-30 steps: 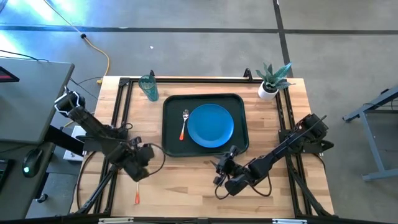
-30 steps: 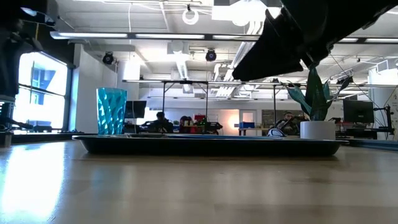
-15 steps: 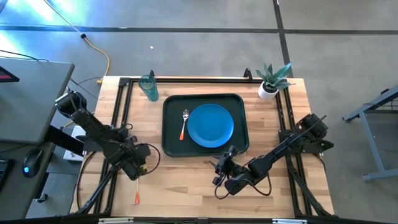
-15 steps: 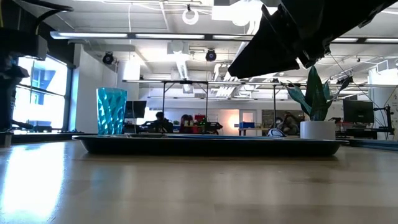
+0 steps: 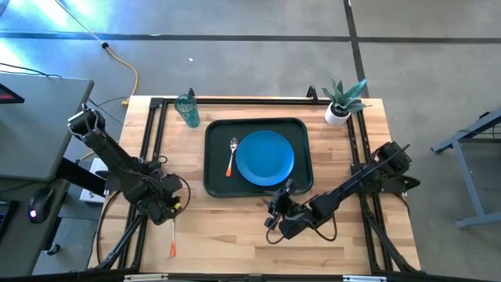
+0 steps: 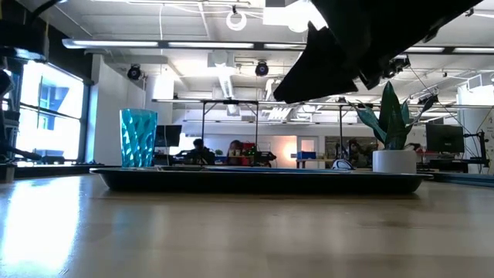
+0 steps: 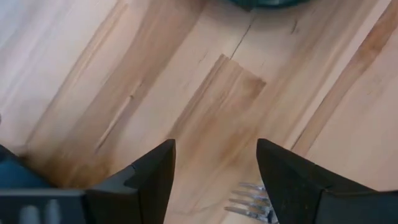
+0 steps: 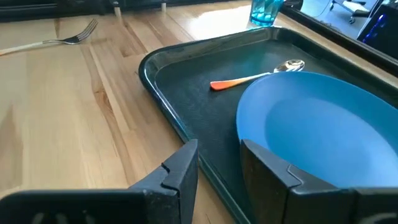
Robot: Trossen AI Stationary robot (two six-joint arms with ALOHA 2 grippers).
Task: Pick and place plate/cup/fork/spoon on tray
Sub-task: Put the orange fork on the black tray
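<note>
I should next grab the fork with my left gripper by its metal neck [image 7: 268,213], so that I can set the fork on the tray.
The blue plate [image 5: 264,157] lies flat in the dark green tray [image 5: 213,184], with the orange-handled spoon [image 5: 232,157] beside it on the tray floor. The teal cup [image 5: 186,110] stands on the table at the far left, beyond the tray. The fork [image 5: 172,244] lies on the table near the front left. Its tines [image 7: 252,202] show just below my open left gripper [image 7: 216,149], which hovers over bare wood and touches nothing. My right gripper [image 8: 220,163] is open and empty over the tray's near rim, in front of the plate [image 8: 323,124].
A white pot with a green plant [image 5: 340,100] stands at the far right corner. Black rails [image 5: 153,133] run along the table's left and right sides. Bare wood lies between the tray and the near edge.
My left gripper has moved toward the table's left edge, opening above the fork's tines. My right gripper has crept a little toward the tray's near rim. The plate, spoon, cup and fork have stayed where they were.
</note>
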